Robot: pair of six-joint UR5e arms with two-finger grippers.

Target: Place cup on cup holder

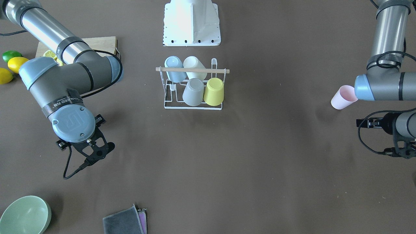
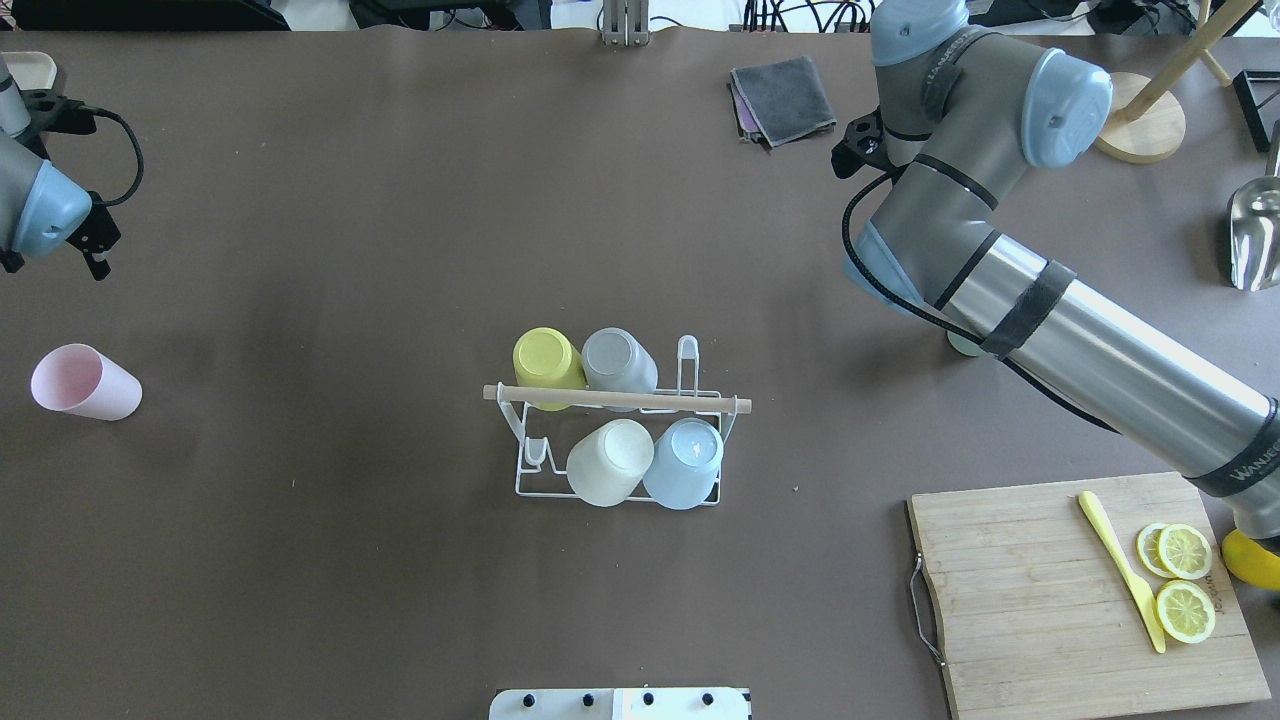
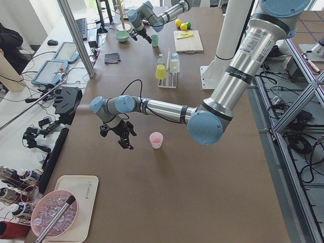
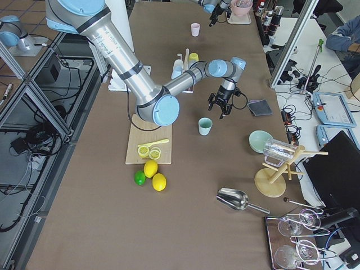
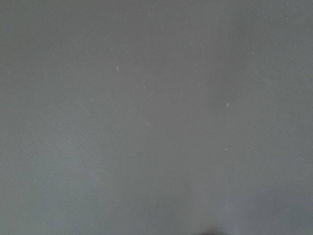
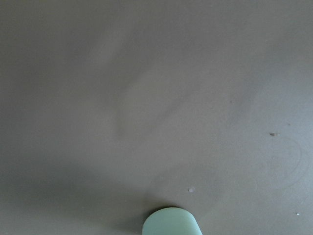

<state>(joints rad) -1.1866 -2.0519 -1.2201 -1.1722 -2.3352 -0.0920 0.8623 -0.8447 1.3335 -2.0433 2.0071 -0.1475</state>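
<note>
The mint green cup needs to go upside down on the cup holder, so my right gripper will next take it around its body (image 6: 171,225).
The cup holder (image 1: 169,105) (image 2: 530,490), a white wire rack with a wooden rod handle, stands mid-table. It holds a yellow, a grey, a cream and a light blue cup upside down. A pink cup (image 2: 85,382) (image 1: 344,97) stands upright far out on my left. My left gripper (image 2: 60,262) (image 3: 121,140) hangs open and empty beyond it, apart from it. A mint cup (image 4: 205,126) (image 6: 171,224) stands on my right. My right gripper (image 1: 92,152) (image 4: 220,109) is open and empty just beyond it.
A wooden cutting board (image 2: 1050,590) with lemon slices and a yellow knife lies near right. Lemons and a lime (image 1: 13,65) sit beside it. A green bowl (image 1: 24,216), a grey cloth (image 2: 785,98), a wooden stand (image 2: 1140,125) and a metal scoop (image 2: 1255,235) lie along the far right.
</note>
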